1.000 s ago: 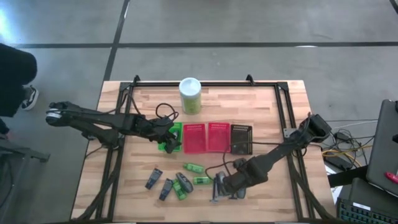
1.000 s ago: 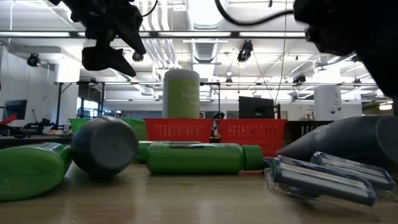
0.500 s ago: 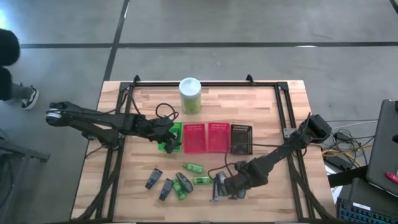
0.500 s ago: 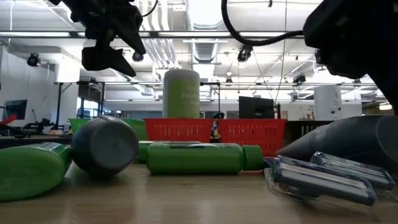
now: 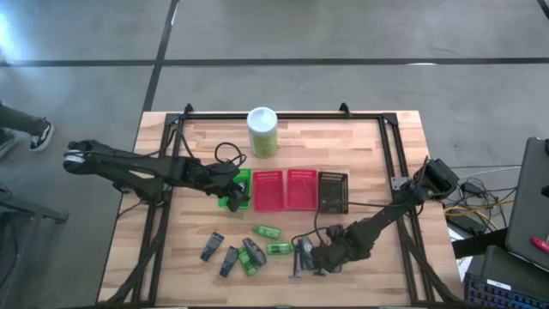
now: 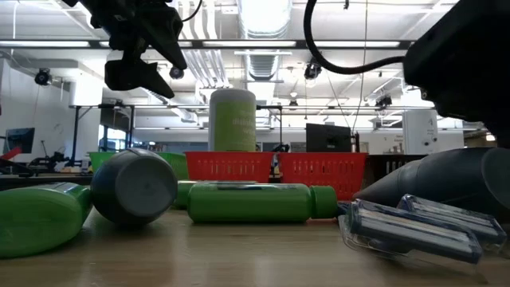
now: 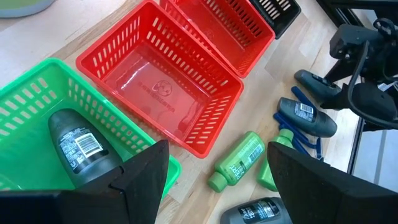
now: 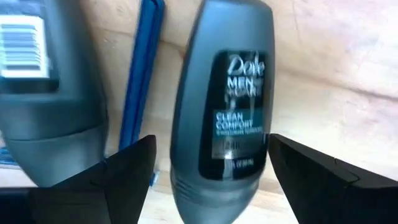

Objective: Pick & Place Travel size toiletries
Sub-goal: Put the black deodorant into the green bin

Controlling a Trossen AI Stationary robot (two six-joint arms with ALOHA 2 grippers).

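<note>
My right gripper has its fingers beside the lower sides of the dark roll-on. It needs to close now. Closing now would hold the roll-on.
Several travel toiletries lie loose near the table's near edge: dark grey tubes (image 5: 212, 246), green mini bottles (image 5: 268, 232) and blue razors (image 6: 414, 227). My right gripper (image 5: 313, 256) hangs low over this group, open. Its fingers stand on either side of a dark grey roll-on tube (image 8: 224, 112) lying flat on the wood, apart from it. My left gripper (image 7: 217, 155) is open above the green basket (image 7: 37, 99). One dark grey tube (image 7: 78, 146) lies in that basket.
Two red baskets (image 5: 268, 190) and a black one (image 5: 333, 190) stand in a row right of the green basket. A tall green white-lidded canister (image 5: 262, 130) stands behind them. A second dark tube (image 8: 43, 93) and a blue razor handle (image 8: 143, 68) lie close beside the roll-on.
My right gripper has shifted slightly toward the table's near edge, over the tubes and razors. My left gripper has kept still above the green basket.
</note>
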